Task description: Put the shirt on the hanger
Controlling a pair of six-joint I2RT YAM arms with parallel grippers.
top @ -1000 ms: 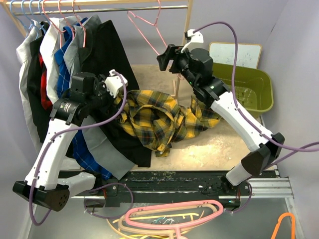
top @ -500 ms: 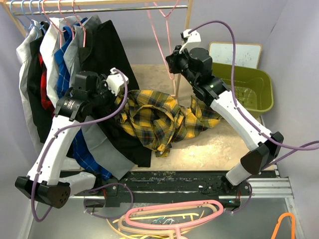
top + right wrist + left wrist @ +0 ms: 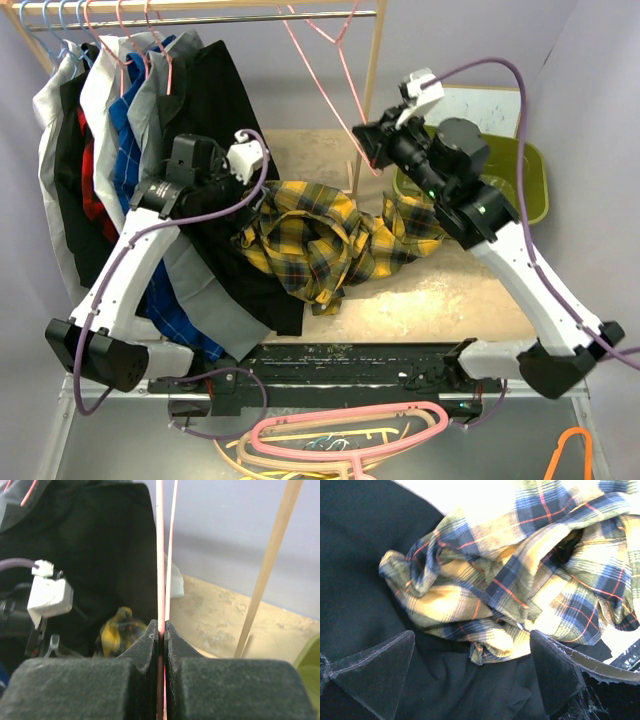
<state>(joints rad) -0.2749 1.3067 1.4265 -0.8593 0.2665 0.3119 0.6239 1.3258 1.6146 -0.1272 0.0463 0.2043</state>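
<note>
The left gripper grabs the plaid shirt by the folded edge beside its opening next, to hold the shirt open for the hanger to go in.
The yellow and black plaid shirt [image 3: 330, 235] lies crumpled on the table, partly over the hem of a hanging black garment. My left gripper [image 3: 472, 640] hovers open just above its near edge [image 3: 520, 570], with nothing between the fingers. In the top view the left gripper [image 3: 228, 195] sits at the shirt's left side. The thin pink wire hanger [image 3: 322, 85] hangs tilted from the rail. My right gripper [image 3: 363, 145] is shut on its lower wire [image 3: 160, 555], the jaws pinched flat around it [image 3: 161, 630]. The shirt [image 3: 120, 630] shows blurred below.
Several garments on hangers [image 3: 120, 100] fill the rail's left half, with a black shirt [image 3: 215, 100] outermost. A wooden post [image 3: 368, 100] stands just behind the hanger. A green bin [image 3: 520, 185] and white board [image 3: 480, 105] sit back right. A thick pink hanger [image 3: 350, 430] and orange hanger [image 3: 575, 450] lie in front.
My right gripper closed on the pink hanger's wire and drew it to the right, tilting the hanger. The left arm shifted slightly toward the shirt and stayed open.
</note>
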